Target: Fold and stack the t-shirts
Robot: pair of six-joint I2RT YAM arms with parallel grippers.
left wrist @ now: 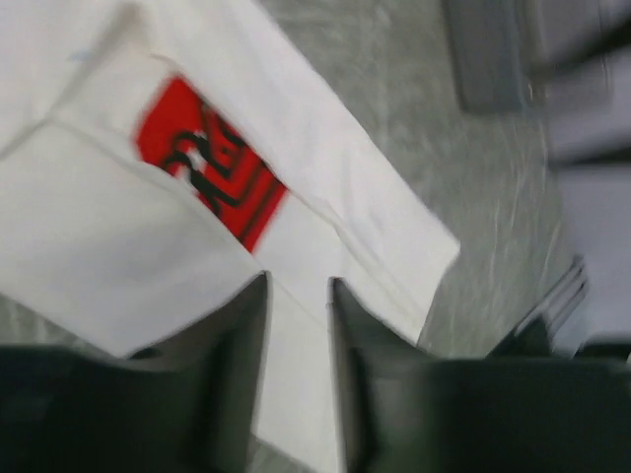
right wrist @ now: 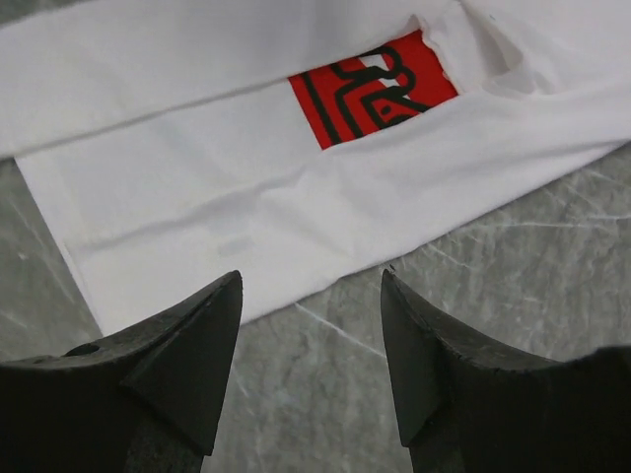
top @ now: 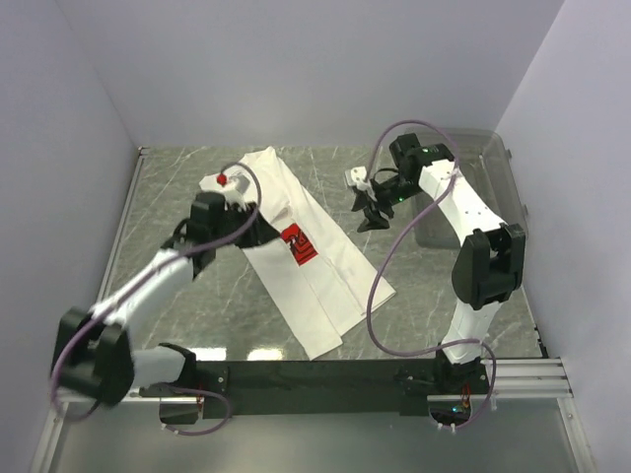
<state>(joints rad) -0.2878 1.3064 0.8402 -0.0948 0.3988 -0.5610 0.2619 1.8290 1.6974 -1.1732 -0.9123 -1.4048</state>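
I should next grab the white t-shirt's near-end corner with my left gripper to fold it. My right gripper then has the t-shirt's other near corner.
The white t-shirt (top: 325,286) lies on the marble table as a long strip, folded lengthwise and running diagonally from back left to front right. Its red print (top: 299,244) peeks out at the middle. My left gripper (top: 258,229) hangs over the strip's left edge beside the print. In the blurred left wrist view its fingers (left wrist: 237,374) stand a narrow gap apart, and the t-shirt (left wrist: 99,227) shows between them at the left gripper (left wrist: 299,286). My right gripper (top: 370,219) is open above bare table, just right of the shirt. In its own view the right gripper (right wrist: 311,279) holds nothing, and the t-shirt (right wrist: 197,197) edge lies beyond its tips.
A clear grey plastic bin (top: 498,187) stands at the back right, behind the right arm. White walls close in the table on three sides. A black rail (top: 315,374) with both arm bases runs along the near edge.
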